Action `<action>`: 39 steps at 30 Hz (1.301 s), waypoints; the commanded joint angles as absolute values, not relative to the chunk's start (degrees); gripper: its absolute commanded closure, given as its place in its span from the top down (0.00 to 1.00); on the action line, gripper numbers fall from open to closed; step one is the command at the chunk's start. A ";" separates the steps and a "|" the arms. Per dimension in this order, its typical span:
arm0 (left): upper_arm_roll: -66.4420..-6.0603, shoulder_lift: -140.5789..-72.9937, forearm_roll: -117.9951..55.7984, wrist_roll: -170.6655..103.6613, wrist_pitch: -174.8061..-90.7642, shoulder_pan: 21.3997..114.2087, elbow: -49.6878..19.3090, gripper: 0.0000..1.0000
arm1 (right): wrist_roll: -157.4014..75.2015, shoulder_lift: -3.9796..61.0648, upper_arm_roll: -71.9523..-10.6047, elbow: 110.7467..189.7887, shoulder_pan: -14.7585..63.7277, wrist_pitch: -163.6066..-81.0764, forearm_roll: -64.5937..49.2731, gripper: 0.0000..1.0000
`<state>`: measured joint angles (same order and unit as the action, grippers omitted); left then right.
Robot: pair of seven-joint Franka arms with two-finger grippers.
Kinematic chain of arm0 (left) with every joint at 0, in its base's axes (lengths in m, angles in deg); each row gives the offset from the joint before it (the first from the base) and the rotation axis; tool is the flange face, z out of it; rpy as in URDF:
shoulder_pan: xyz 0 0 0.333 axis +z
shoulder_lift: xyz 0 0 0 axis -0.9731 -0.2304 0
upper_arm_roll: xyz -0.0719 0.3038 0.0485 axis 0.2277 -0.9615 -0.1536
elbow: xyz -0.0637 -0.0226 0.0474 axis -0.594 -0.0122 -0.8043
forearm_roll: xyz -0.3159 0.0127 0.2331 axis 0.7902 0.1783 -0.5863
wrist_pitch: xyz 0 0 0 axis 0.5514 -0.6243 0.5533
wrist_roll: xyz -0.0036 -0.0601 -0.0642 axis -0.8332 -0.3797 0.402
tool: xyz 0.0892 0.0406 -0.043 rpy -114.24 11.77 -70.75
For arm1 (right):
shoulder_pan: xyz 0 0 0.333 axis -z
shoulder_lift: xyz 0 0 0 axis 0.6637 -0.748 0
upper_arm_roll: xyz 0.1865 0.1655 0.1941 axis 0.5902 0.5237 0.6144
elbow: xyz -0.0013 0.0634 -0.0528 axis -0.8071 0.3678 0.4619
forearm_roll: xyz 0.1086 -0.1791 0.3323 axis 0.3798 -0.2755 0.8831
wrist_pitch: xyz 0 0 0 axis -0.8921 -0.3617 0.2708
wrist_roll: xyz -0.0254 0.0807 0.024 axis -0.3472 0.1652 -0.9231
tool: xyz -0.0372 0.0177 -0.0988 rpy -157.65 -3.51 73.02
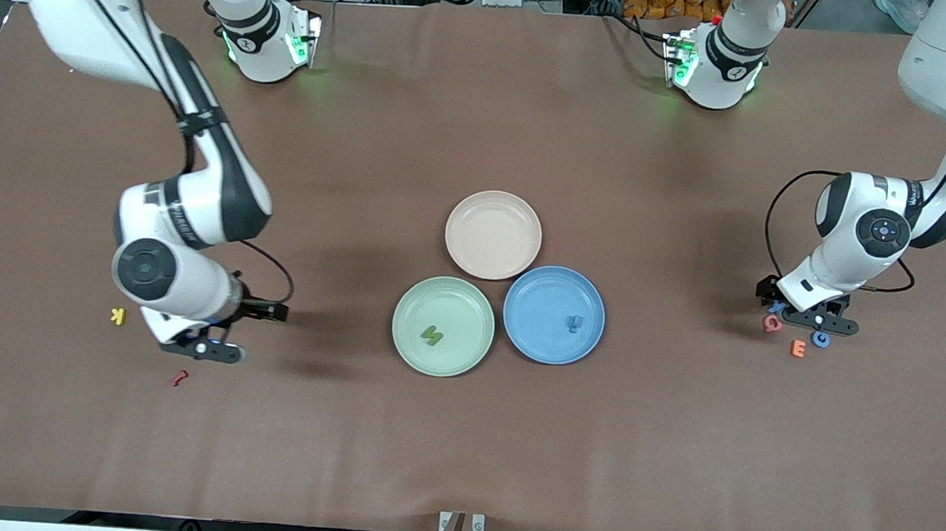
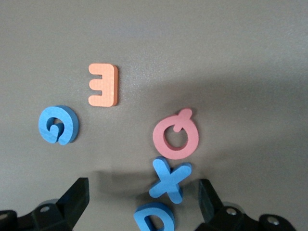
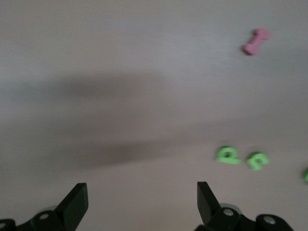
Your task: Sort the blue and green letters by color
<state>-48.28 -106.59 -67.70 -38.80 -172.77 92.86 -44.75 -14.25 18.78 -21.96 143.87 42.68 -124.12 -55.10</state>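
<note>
The blue X [image 2: 169, 179] is between my left gripper's fingers and level with them, so it is now time to close. Closing now would catch the X.
At the left arm's end of the table my left gripper [image 1: 809, 319] [image 2: 143, 195] hangs open, low over a cluster of letters. A blue D [image 2: 154, 219] and a blue X [image 2: 170, 179] lie between its fingers, untouched. A blue G [image 2: 58, 125] [image 1: 821, 339] lies apart from them. A green N [image 1: 432, 335] rests in the green plate [image 1: 409, 353], and one blue letter [image 1: 574, 323] in the blue plate [image 1: 530, 340]. My right gripper [image 1: 205, 348] [image 3: 142, 197] stands open over bare table, empty. Two green letters [image 3: 227, 155] [image 3: 257, 160] lie beside it; a third [image 3: 306, 174] shows at the frame edge.
A pink Q [image 2: 175, 135] [image 1: 771, 323] touches the X, and an orange E [image 2: 103, 85] [image 1: 798, 348] lies by the G. An empty beige plate [image 1: 493, 234] sits farther from the camera than the two others. A yellow K [image 1: 117, 316] and a dark-red piece [image 1: 179, 377] [image 3: 255, 41] lie near the right gripper.
</note>
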 commanded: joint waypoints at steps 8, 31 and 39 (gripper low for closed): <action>-47.72 -107.71 -68.57 -39.16 -173.30 93.82 -43.71 0.78 | -24.90 23.09 -19.13 156.71 54.50 -133.71 -56.02 1.00; -46.93 -108.15 -68.39 -32.48 -173.30 92.50 -43.01 0.00 | -27.54 24.32 -19.22 166.38 58.28 -146.02 -56.11 0.72; -45.79 -105.86 -68.39 -31.78 -172.95 92.85 -42.92 0.00 | -27.19 25.38 -19.22 168.31 59.07 -147.78 -56.02 0.63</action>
<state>-47.00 -106.89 -67.70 -33.78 -172.91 92.49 -43.43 -27.77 22.33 -20.49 164.48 57.17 -145.72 -55.10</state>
